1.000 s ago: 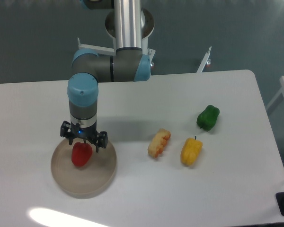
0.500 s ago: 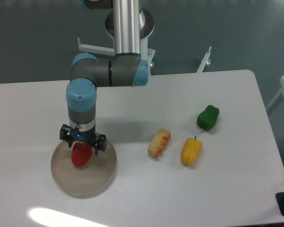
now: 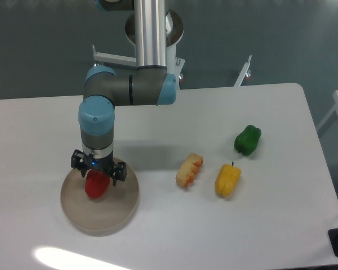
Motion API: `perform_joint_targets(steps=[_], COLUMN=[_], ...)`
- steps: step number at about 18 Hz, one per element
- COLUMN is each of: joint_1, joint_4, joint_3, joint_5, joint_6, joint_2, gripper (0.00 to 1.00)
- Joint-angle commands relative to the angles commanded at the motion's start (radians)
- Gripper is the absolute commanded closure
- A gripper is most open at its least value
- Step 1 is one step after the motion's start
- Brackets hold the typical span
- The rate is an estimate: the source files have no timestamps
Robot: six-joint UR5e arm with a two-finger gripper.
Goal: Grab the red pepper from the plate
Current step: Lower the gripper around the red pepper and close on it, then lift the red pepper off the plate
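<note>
My gripper is to lift the red pepper (image 3: 96, 186) from the plate (image 3: 115, 211) next, so it should grab the pepper by its rounded sides.
The red pepper (image 3: 96, 186) lies just behind the middle of the round beige plate (image 3: 115, 211) at the table's front left. My gripper (image 3: 98, 173) points straight down right over the pepper, covering its top. The dark fingers (image 3: 118, 170) stand wider apart than the pepper, one on each side of its upper part, so the gripper is open. I see no gap between pepper and plate.
A ridged orange-and-cream toy food piece (image 3: 189, 170) lies mid-table. Right of it are the yellow pepper (image 3: 227, 179) and, farther back, the green pepper (image 3: 247, 139). The arm's base column (image 3: 152, 28) stands at the back edge.
The arm has come down a little and shifted slightly left, bringing the gripper lower over the red pepper. The pepper has stayed in place on the plate.
</note>
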Motion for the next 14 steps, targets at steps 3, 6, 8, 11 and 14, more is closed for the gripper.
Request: perform_joint_targets(steps=[3, 6, 8, 11, 14], joint_1=[0.000, 0.000, 0.002, 0.002, 0.002], joint_4=[0.000, 0.000, 0.000, 0.000, 0.000], joint_3=[0.000, 0.000, 0.002, 0.002, 0.002], joint_5=[0.000, 0.000, 0.000, 0.000, 0.000], joint_6=[0.002, 0.002, 0.002, 0.002, 0.002], joint_2=[0.000, -0.002, 0.000, 0.002, 0.009], gripper=[0.10, 0.13, 0.15, 0.28, 0.36])
